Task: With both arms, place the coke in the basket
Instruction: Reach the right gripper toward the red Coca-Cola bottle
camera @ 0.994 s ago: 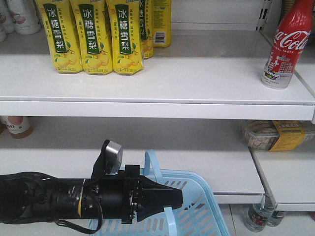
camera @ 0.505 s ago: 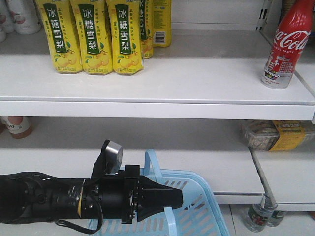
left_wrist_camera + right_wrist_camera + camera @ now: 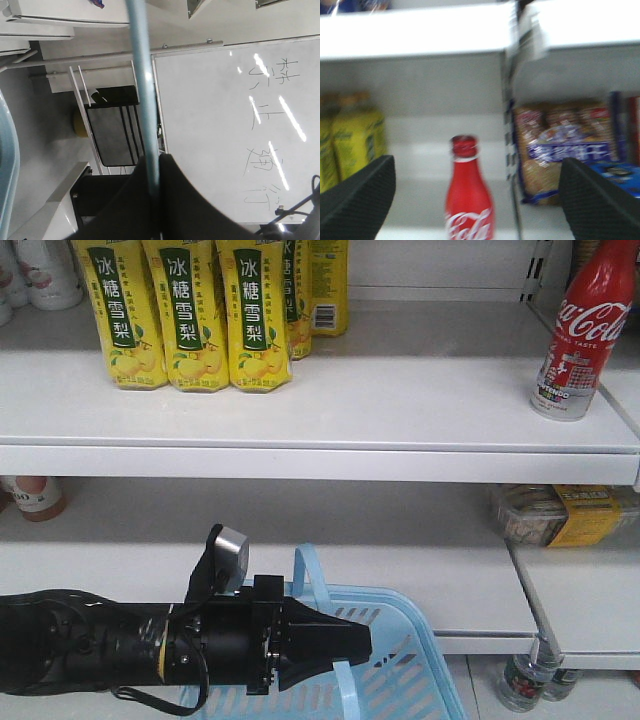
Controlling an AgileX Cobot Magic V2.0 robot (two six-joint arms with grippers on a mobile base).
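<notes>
Next, my right gripper grabs the bottle by its capped upper end (image 3: pixel 606 260) to place the coke in the light blue basket (image 3: pixel 420 680).
The coke (image 3: pixel 578 335) is a red bottle with white lettering, standing upright at the right end of the upper shelf. In the right wrist view the coke (image 3: pixel 469 200) is centred ahead of my right gripper (image 3: pixel 476 167), which is open, with its two fingers far apart on either side and not touching it. The light blue basket (image 3: pixel 420 680) hangs low in front of the shelves. My left gripper (image 3: pixel 360 642) is shut on the basket's thin loop handle (image 3: pixel 142 75). The right arm does not show in the front view.
Yellow pear-drink bottles (image 3: pixel 185 315) stand at the left of the upper shelf (image 3: pixel 330 430). Packaged snacks (image 3: pixel 560 515) lie on the lower right shelf. A biscuit pack (image 3: pixel 555 150) sits right of the coke behind a shelf divider (image 3: pixel 509 125). Bottles (image 3: pixel 520 680) stand on a lower shelf.
</notes>
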